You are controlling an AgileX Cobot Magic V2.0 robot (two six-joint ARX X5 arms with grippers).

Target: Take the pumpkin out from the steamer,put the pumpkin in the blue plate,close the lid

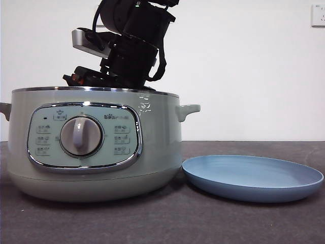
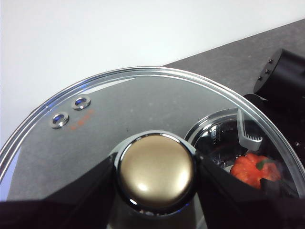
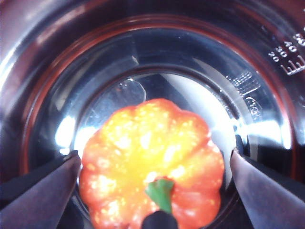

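Next, my right gripper should grab the pumpkin around its ribbed body point(image 3: 150, 152) to take it out to the blue plate.
The pale green steamer point(image 1: 152, 152) stands open at the left of the front view. The orange-red pumpkin point(image 3: 152, 162) with its green stem lies on the shiny pot floor. My right gripper point(image 3: 155, 156) is down inside the pot, open, with one jaw on each side of the pumpkin. Only its arm point(image 1: 132, 51) shows above the rim. My left gripper point(image 2: 156, 177) is shut on the knob point(image 2: 156, 167) of the glass lid point(image 2: 143, 100), holding it off the pot. Through the glass I see the pumpkin point(image 2: 250, 169). The blue plate point(image 1: 254, 178) is bare.
The plate lies on the dark table right of the steamer, close beside its base. A white wall stands behind. The steamer's side handle point(image 1: 188, 109) juts toward the plate. The right arm's black body point(image 2: 286, 71) shows past the lid's edge.
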